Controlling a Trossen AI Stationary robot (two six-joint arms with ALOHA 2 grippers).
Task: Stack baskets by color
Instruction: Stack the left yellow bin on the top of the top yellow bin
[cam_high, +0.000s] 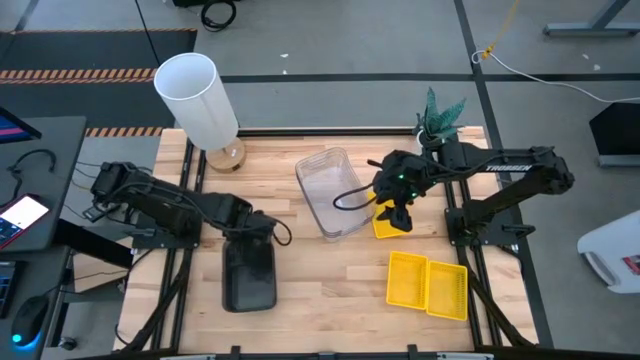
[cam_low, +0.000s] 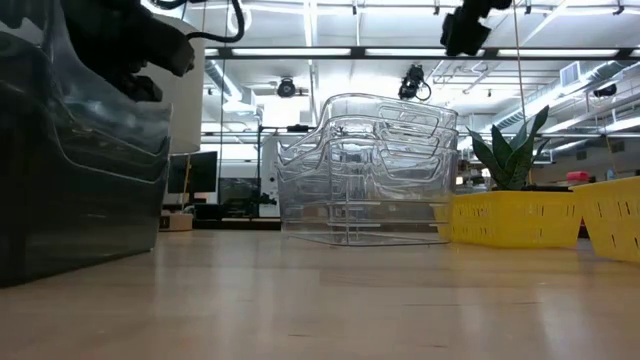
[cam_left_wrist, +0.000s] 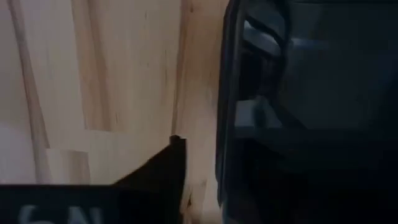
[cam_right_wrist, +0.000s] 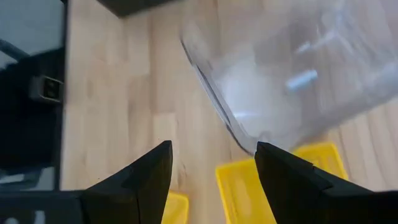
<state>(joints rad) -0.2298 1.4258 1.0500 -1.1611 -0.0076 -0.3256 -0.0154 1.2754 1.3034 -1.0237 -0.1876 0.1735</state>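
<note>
The yellow baskets need to be stacked together. My right gripper should next grab a yellow basket by its rim (cam_high: 428, 284) (cam_right_wrist: 176, 195).
A stack of dark smoky grey baskets (cam_high: 248, 277) stands on the table at the near left. My left gripper (cam_high: 250, 228) points down over its far end, open. One finger (cam_left_wrist: 176, 149) stands outside the dark rim (cam_left_wrist: 224, 124) with bare wood between them; the other is lost against the dark plastic. Nested clear baskets (cam_high: 332, 190) (cam_low: 365, 170) stand mid-table. A yellow basket (cam_high: 384, 224) (cam_right_wrist: 273, 186) lies beside them, under my open right gripper (cam_high: 400, 216) (cam_right_wrist: 211, 168), which hangs clear above it. Two more yellow baskets (cam_high: 428, 284) lie side by side at the near right.
A tall white cylinder lamp (cam_high: 196, 96) stands at the far left and a small potted plant (cam_high: 440, 114) at the far right. Bare wood (cam_high: 330, 290) lies between the dark stack and the yellow pair. Monitors and a mouse sit on a desk left of the table.
</note>
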